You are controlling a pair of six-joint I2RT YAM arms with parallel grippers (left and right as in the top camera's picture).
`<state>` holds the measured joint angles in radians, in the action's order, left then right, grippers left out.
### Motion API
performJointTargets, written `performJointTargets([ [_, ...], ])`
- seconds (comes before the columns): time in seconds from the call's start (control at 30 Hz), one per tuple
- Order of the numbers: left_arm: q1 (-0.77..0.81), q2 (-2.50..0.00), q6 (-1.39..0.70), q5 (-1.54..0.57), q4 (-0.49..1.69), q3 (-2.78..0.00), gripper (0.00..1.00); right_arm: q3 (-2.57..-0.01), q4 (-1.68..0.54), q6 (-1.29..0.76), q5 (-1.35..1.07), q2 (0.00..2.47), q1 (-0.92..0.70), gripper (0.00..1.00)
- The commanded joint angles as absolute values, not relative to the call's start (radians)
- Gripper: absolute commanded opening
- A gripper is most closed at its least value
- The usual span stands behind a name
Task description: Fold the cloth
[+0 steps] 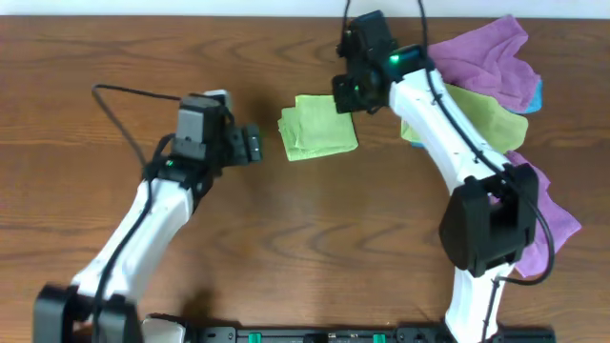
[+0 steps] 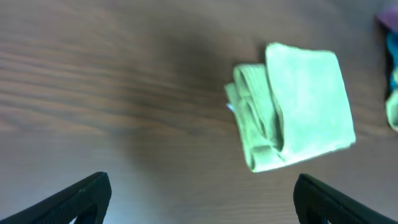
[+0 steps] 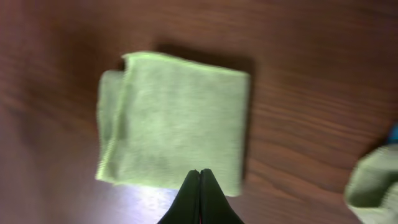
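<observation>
I will grab the folded lime-green cloth's layered edges, all layers together, with my left gripper to set it aside still folded.
The lime-green cloth (image 1: 318,128) lies folded into a small thick square on the wooden table at centre back. It shows in the left wrist view (image 2: 292,107) with its layered edges on the left, and in the right wrist view (image 3: 174,119). My left gripper (image 1: 254,145) is open and empty, just left of the cloth; its fingers (image 2: 202,199) are spread wide above bare wood. My right gripper (image 1: 345,98) is shut and empty at the cloth's right back edge; its closed fingertips (image 3: 199,172) hover above the cloth's near edge.
A pile of cloths lies at the back right: purple cloths (image 1: 486,57), a duller yellow-green cloth (image 1: 486,119) and another purple one (image 1: 558,214) behind the right arm. The yellow-green one also shows in the right wrist view (image 3: 373,183).
</observation>
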<state>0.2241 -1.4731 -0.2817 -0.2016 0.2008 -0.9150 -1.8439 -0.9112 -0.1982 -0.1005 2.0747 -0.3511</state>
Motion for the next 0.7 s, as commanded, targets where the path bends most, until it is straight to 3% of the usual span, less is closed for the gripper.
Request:
performJointTargets([
  [0.0, 0.221, -1.589, -0.315, -0.427, 0.119, -0.912, 0.95, -1.816, -0.900, -0.224, -0.106, 2.084, -0.314, 0.01],
  [0.27, 0.223, -1.851, -0.527, -0.627, -0.243, -0.913, 0.95, -1.724, -0.816, -0.266, -0.210, 2.146, -0.242, 0.01],
  [0.67, 0.224, -1.957, -0.625, -0.656, -0.331, -0.913, 0.95, -1.683, -0.716, -0.329, -0.244, 2.255, -0.244, 0.01],
])
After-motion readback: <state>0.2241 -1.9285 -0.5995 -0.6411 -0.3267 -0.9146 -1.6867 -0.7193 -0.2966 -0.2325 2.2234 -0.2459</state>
